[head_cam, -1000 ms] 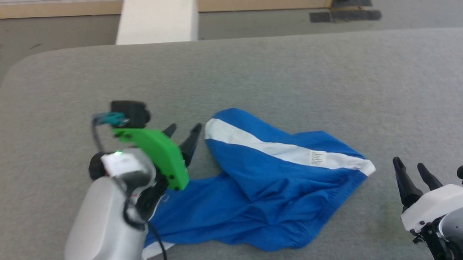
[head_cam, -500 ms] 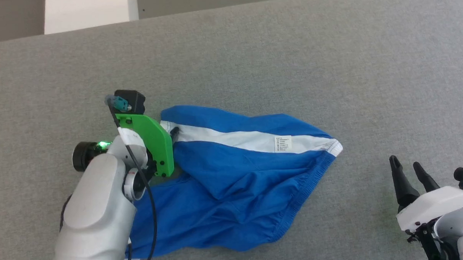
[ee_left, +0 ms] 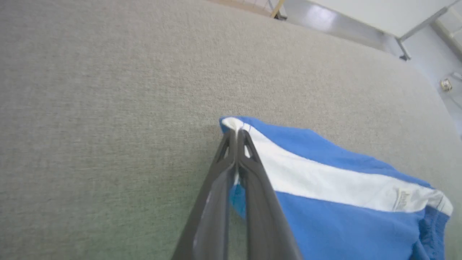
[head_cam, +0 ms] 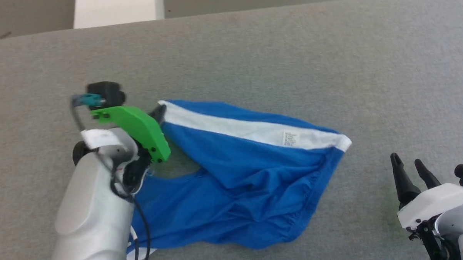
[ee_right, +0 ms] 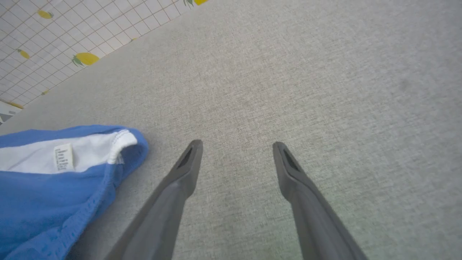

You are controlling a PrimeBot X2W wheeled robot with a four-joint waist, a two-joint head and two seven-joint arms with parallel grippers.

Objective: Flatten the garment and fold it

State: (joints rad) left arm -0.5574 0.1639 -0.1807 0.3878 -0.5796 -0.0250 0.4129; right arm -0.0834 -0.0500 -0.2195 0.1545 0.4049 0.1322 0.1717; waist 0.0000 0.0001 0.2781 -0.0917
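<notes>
The right gripper takes hold of the gathered edge below the white stripe's end [head_cam: 330,165] next. That grip lets me flatten the garment [head_cam: 241,183] for folding.
The garment [head_cam: 241,183], bright blue shorts with a white stripe and a small label [head_cam: 290,138], lies crumpled on the grey table [head_cam: 275,59]. My left gripper [head_cam: 159,111] is shut on its far-left corner, where the white stripe ends. In the left wrist view the two fingers [ee_left: 252,187] press together with the garment [ee_left: 325,180] corner pinched at my left gripper [ee_left: 236,131]. My right gripper [head_cam: 408,164] stands open at the lower right, apart from the cloth. In the right wrist view my right gripper [ee_right: 236,146] has nothing in it and the garment [ee_right: 54,180] lies to its left.
The table's far edge [head_cam: 250,10] runs along the top of the head view, with a white beam [head_cam: 115,9] and floor beyond. A tiled surface with yellow fruit prints [ee_right: 65,32] lies past the table in the right wrist view. Bare grey table surrounds the garment.
My left gripper reached the garment's far-left corner and shut on it, then drew it up and left, stretching the white stripe. The head camera has shifted. The right gripper has held still.
</notes>
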